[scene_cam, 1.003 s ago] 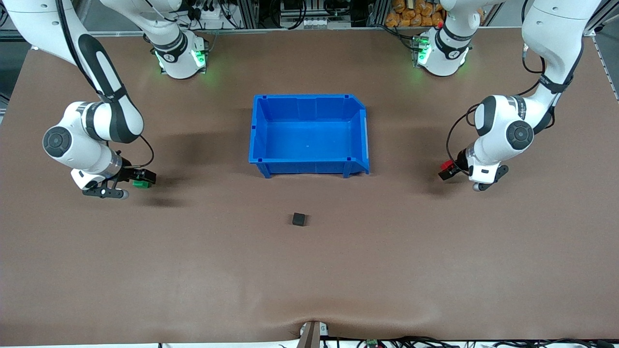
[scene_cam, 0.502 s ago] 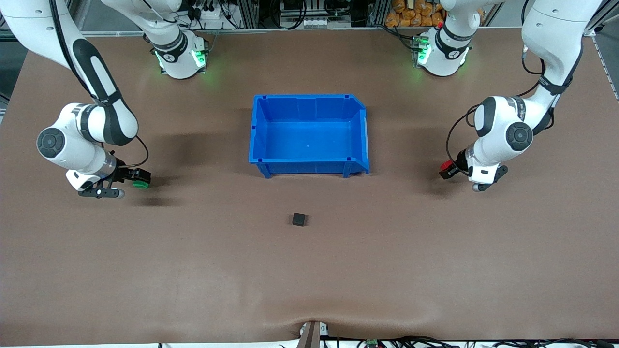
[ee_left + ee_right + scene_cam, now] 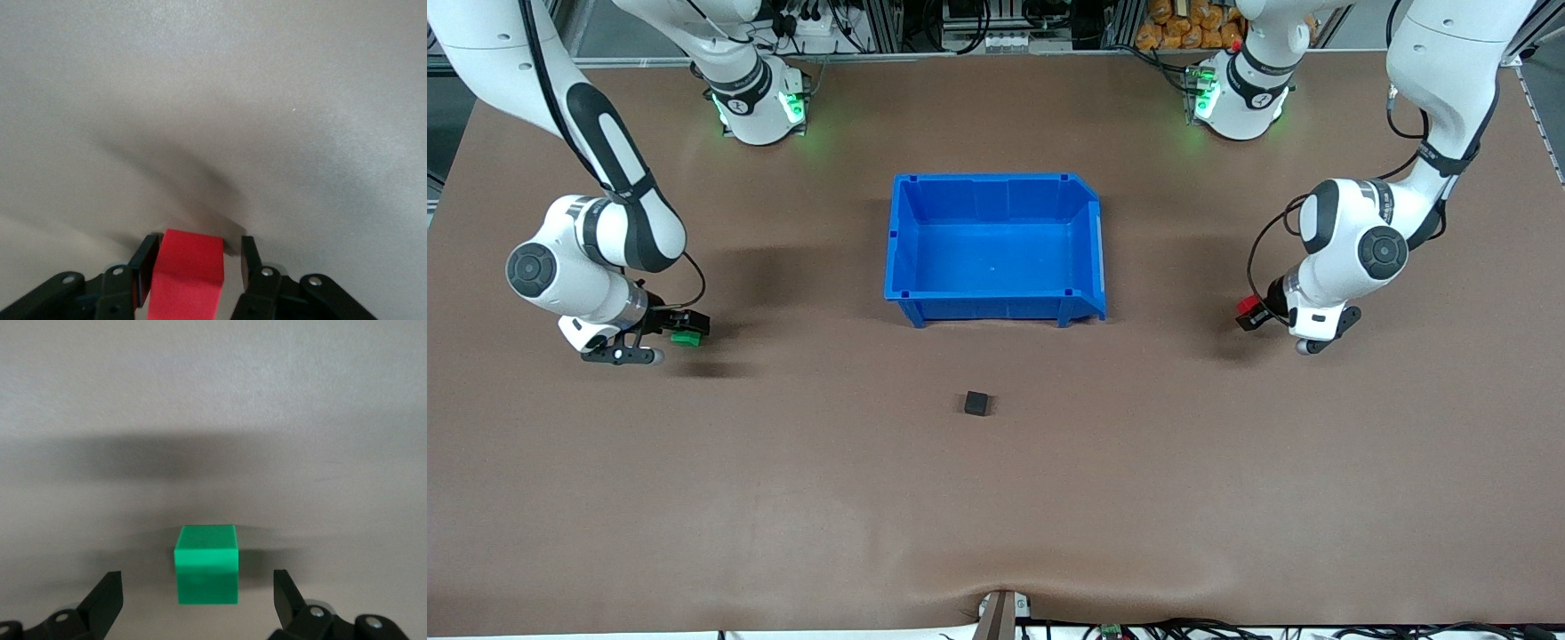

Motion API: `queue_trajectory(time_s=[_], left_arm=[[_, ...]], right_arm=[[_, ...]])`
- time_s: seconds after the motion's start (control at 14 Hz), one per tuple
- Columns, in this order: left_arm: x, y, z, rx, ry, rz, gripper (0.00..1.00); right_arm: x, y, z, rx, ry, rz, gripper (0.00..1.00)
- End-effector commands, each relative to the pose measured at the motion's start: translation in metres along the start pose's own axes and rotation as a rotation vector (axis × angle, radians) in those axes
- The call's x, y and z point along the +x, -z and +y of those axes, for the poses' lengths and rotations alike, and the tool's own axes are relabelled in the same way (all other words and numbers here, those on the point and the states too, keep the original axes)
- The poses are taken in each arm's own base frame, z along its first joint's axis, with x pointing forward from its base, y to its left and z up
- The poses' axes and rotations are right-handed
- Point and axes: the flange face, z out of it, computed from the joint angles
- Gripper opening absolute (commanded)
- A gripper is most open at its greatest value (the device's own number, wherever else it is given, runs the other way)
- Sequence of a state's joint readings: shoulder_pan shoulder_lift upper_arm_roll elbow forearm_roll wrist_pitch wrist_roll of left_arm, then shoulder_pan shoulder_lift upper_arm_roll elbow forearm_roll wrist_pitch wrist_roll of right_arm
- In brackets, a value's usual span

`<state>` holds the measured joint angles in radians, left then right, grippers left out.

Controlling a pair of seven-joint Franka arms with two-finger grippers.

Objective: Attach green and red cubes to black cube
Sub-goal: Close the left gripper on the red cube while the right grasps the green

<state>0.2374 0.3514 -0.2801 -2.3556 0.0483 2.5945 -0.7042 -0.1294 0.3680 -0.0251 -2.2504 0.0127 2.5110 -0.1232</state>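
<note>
Next, my right gripper takes the green cube (image 3: 686,339) by its opposite sides, to attach it to the black cube (image 3: 977,404).
The black cube (image 3: 977,404) sits alone on the brown table, nearer to the front camera than the blue bin. The green cube (image 3: 686,339) rests on the table toward the right arm's end. My right gripper (image 3: 687,331) is low over it and wide open, with the cube (image 3: 206,563) between the fingers and clear gaps on both sides (image 3: 197,579). The red cube (image 3: 1246,307) lies toward the left arm's end. My left gripper (image 3: 1250,315) is down around it. One finger touches the cube (image 3: 187,273) and a small gap shows at the other (image 3: 199,244).
The blue bin (image 3: 996,308) stands empty at mid-table, between the two arms and nearer to the bases than the black cube. Bare brown table lies all round the black cube.
My right arm swung slightly toward its own end of the table and back, while the green cube stayed put. The left arm and red cube barely moved.
</note>
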Motion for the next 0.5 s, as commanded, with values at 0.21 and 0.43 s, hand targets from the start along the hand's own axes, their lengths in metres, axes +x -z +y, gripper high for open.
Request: queue_trajectory(time_s=[0.21, 0.43], left_arm=[[0.0077, -0.0024, 0.0032, -0.012, 0.015, 0.005, 0.40], [0.0074, -0.0014, 0.0031, -0.013, 0.015, 0.006, 0.00]], right_arm=[[-0.0031, -0.0122, 0.0150, -0.002, 0.028, -0.004, 0.05], [-0.0014, -0.0102, 0.0120, -0.004, 0.034, 0.001, 0.00]])
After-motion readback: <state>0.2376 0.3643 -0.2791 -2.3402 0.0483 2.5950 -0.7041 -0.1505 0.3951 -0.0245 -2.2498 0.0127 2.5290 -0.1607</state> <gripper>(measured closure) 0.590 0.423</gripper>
